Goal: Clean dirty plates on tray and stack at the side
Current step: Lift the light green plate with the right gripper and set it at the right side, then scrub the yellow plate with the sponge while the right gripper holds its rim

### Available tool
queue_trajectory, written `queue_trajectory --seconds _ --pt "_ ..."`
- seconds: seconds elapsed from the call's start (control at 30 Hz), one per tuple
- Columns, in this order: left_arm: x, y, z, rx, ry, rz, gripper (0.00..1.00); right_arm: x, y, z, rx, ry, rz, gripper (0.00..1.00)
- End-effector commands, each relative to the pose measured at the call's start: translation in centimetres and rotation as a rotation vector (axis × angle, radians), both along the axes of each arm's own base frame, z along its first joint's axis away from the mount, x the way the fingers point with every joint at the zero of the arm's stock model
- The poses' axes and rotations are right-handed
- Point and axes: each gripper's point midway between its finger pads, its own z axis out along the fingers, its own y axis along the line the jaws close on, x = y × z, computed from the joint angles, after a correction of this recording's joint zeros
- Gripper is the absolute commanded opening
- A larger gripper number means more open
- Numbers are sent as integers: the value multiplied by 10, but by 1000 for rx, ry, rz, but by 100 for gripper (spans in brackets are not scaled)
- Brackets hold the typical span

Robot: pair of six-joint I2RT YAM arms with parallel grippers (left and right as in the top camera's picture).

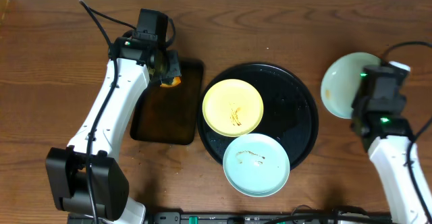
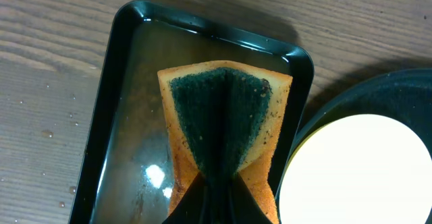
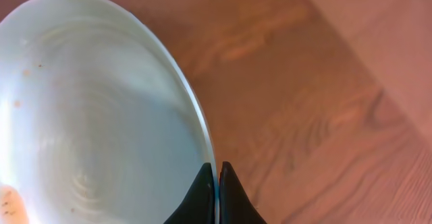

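Observation:
The second mint plate is tilted above bare wood and would drop onto it if I opened now. My right gripper should lower the plate to the wood next, then let go.
A pale yellow plate (image 1: pixel 233 106) with brown streaks and a pale mint plate (image 1: pixel 256 164) with brown streaks lie on the round black tray (image 1: pixel 297 109). The mint one overhangs the tray's front rim. A second mint plate (image 1: pixel 341 84) is at the right, off the tray; my right gripper (image 1: pixel 368 106) is shut on its rim (image 3: pixel 209 150). My left gripper (image 1: pixel 165 72) is shut on an orange sponge with a dark green scrub face (image 2: pixel 223 123), over the rectangular dark tray. The yellow plate's edge shows in the left wrist view (image 2: pixel 358 170).
The rectangular dark brownish tray (image 1: pixel 152 116) holds a film of liquid (image 2: pixel 135 116) and lies left of the round tray. Water drops lie on the wood beside it (image 2: pixel 47 133). Cables run at the table's front edge (image 1: pixel 270 217).

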Motion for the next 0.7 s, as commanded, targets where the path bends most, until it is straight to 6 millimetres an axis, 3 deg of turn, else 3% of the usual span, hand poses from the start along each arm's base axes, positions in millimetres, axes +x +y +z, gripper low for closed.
queue_trajectory --seconds 0.0,0.2,0.3,0.4,0.53,0.67 --pt "1 3 6 11 -17 -7 8 -2 -17 -25 142 0 -77 1" --pt "1 3 6 11 -16 -7 8 -6 -42 -65 231 60 -159 1" --pt "1 3 6 12 -15 -7 8 2 -34 -75 299 55 -121 6" --pt "1 3 6 12 -15 -8 8 15 -15 -74 382 26 -34 37" --pt "1 1 6 4 -14 -12 8 37 25 -57 469 -20 169 42" --pt "-2 -12 6 -64 -1 -42 7 51 97 -43 609 -36 450 46"
